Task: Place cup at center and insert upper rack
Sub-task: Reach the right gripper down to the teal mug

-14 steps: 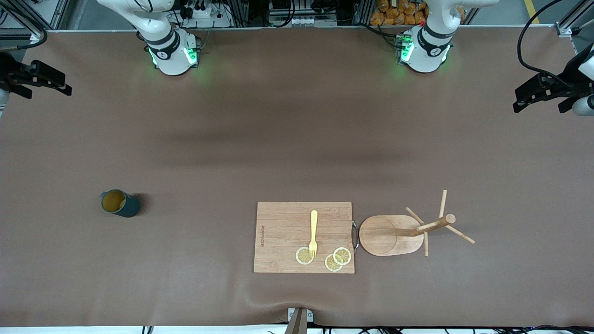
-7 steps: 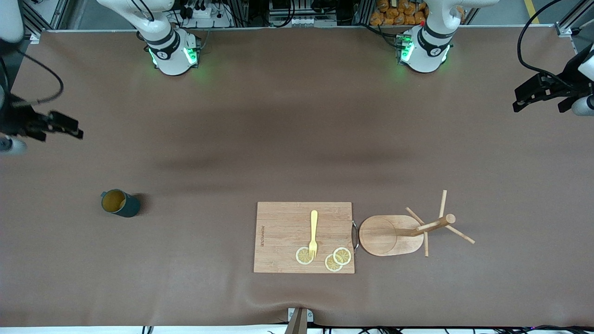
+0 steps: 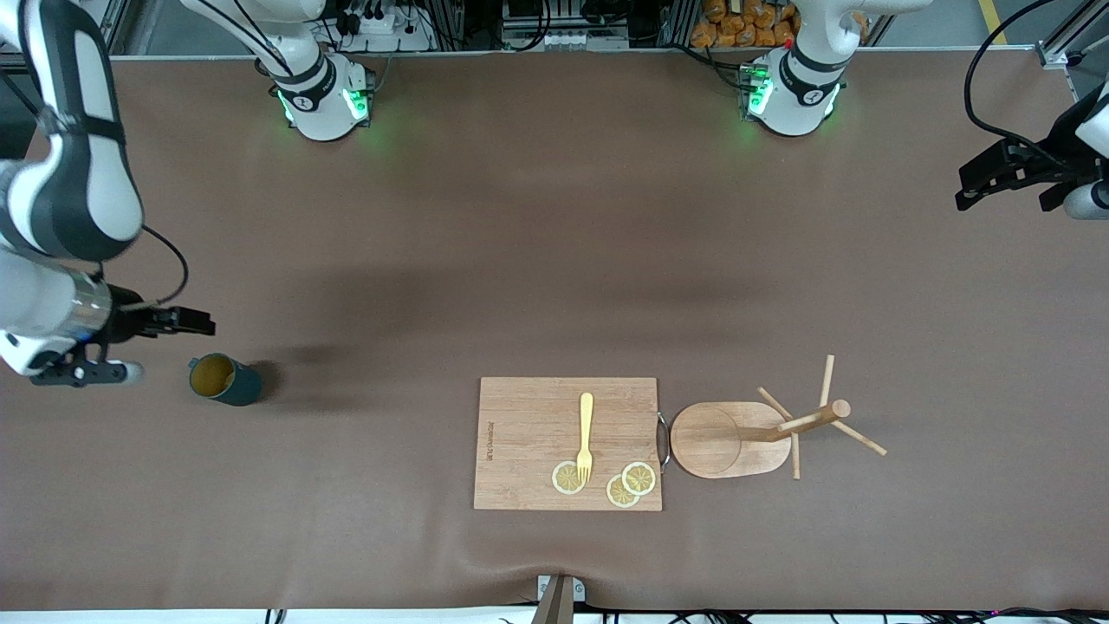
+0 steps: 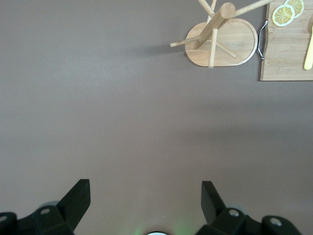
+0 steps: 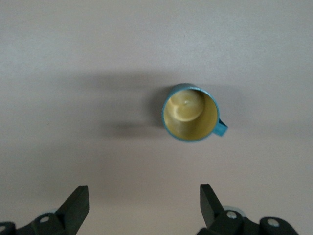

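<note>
The robot's right gripper should next take hold of the cup's thin rim across from its handle (image 3: pixel 233 383), with one finger inside, because the cup is round and empty inside.
The dark teal cup (image 3: pixel 223 380) stands upright with its tan inside showing, near the right arm's end of the table. My right gripper (image 3: pixel 199 324) hangs low just beside it, open and empty. In the right wrist view the cup (image 5: pixel 190 112) sits ahead of the right gripper (image 5: pixel 143 193), not between the fingers. The upper rack (image 3: pixel 732 438), a wooden mug tree, stands on its oval base beside the cutting board. My left gripper (image 3: pixel 966 186) waits open at the left arm's end of the table. The left wrist view shows the left gripper (image 4: pixel 145 191) over bare table and the upper rack (image 4: pixel 234 41) farther off.
A wooden cutting board (image 3: pixel 528 433) lies nearer to the front camera, at mid-table. It carries a yellow fork (image 3: pixel 586 433) and three lemon slices (image 3: pixel 638 478). Its metal handle nearly touches the rack's base. The brown table mat (image 3: pixel 554 260) stretches between the arms.
My right arm has swung in from the table's edge and come down beside the cup. The left arm has hardly moved. Both grippers stayed open.
</note>
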`<control>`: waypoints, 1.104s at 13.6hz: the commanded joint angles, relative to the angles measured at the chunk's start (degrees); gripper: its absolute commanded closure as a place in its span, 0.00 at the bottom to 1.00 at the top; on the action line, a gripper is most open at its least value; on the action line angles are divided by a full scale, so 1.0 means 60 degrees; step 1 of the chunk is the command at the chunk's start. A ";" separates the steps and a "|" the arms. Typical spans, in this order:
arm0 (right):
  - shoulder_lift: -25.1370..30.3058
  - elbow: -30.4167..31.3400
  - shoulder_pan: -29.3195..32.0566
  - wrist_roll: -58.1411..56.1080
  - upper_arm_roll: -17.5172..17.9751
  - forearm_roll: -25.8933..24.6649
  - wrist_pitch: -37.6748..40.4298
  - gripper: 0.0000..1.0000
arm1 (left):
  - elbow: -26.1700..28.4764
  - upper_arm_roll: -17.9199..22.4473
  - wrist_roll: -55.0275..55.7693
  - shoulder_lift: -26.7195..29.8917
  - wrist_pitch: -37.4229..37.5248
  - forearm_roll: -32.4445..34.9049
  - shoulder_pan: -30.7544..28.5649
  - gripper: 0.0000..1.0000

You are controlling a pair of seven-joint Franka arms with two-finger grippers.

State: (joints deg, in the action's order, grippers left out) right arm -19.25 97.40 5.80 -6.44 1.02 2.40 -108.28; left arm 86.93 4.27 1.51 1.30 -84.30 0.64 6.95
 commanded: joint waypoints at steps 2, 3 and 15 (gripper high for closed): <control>-0.0788 0.0041 -0.0014 0.0077 -0.0010 0.0053 -0.1066 0.00 | -0.0074 -0.0009 -0.0120 -0.0012 0.0135 -0.0165 -0.0059 0.00; -0.1037 0.0041 -0.0014 0.0077 -0.0010 0.0039 -0.1330 0.00 | -0.0074 -0.0009 -0.0120 -0.0026 0.0135 -0.0165 -0.0059 0.00; -0.2240 0.0187 -0.0014 0.0062 -0.0010 0.0039 -0.2402 0.13 | -0.0030 -0.0009 -0.0120 -0.0026 0.0135 -0.0179 -0.0074 0.00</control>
State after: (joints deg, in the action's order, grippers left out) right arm -31.93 98.42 5.69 -6.44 1.03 2.40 -122.59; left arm 87.13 4.27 1.51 1.15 -84.22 0.64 6.94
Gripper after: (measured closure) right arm 0.040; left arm 0.000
